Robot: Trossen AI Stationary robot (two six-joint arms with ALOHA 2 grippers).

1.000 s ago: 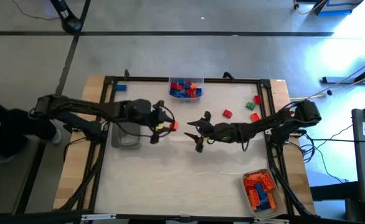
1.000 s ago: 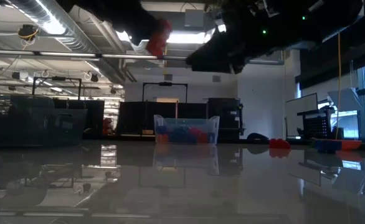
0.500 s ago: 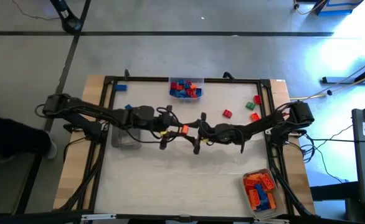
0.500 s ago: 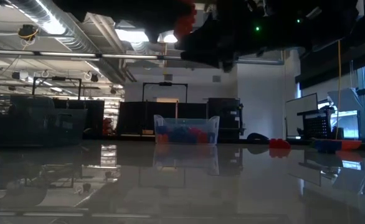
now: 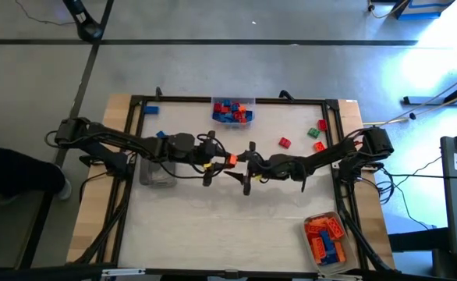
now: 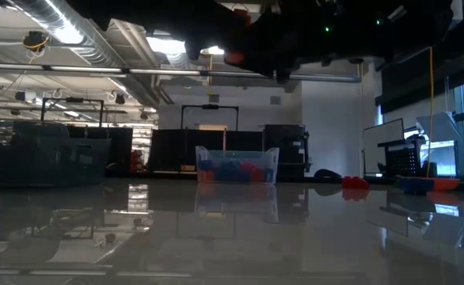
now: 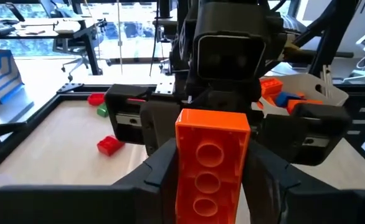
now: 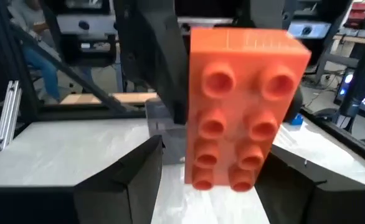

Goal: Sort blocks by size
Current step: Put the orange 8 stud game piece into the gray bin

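The lower end of the orange block (image 5: 232, 160) (image 8: 223, 171) stands between the fingers of my right gripper, so it needs to close on the block. Closing now would catch it now.
An orange two-by-four block (image 5: 230, 161) hangs above the table's middle, with my left gripper (image 5: 217, 161) shut on it. In the left wrist view its hollow underside (image 7: 210, 155) faces the camera. Its studs (image 8: 241, 106) face my right gripper (image 5: 244, 165), which meets it head-on from the table's right. That gripper is open, with a finger (image 8: 129, 177) on either side of the block's lower end. In the low view the block (image 6: 236, 57) shows high up among the dark arms. My left gripper pinches the orange block by its two long sides (image 7: 181, 186) between its two fingers (image 7: 161, 171). They come nearly level from the table's left. The block is lifted clear of the table, with its studded face turned away from the gripper. My right gripper stands around the block's lower end (image 8: 198, 177); I cannot tell whether it touches.
A clear tray of blue and red blocks (image 5: 232, 112) stands at the far edge, and a tray of orange blocks (image 5: 324, 238) at the near right. A clear tray (image 5: 158, 172) lies under the left arm. Loose red (image 5: 285, 143) and green (image 5: 313, 133) blocks lie at the right.
My left gripper has carried the orange block toward the table's right and slightly higher, up to my right gripper. The block now stands between the right gripper's fingers. My right gripper has moved a short way and risen and tipped a little.
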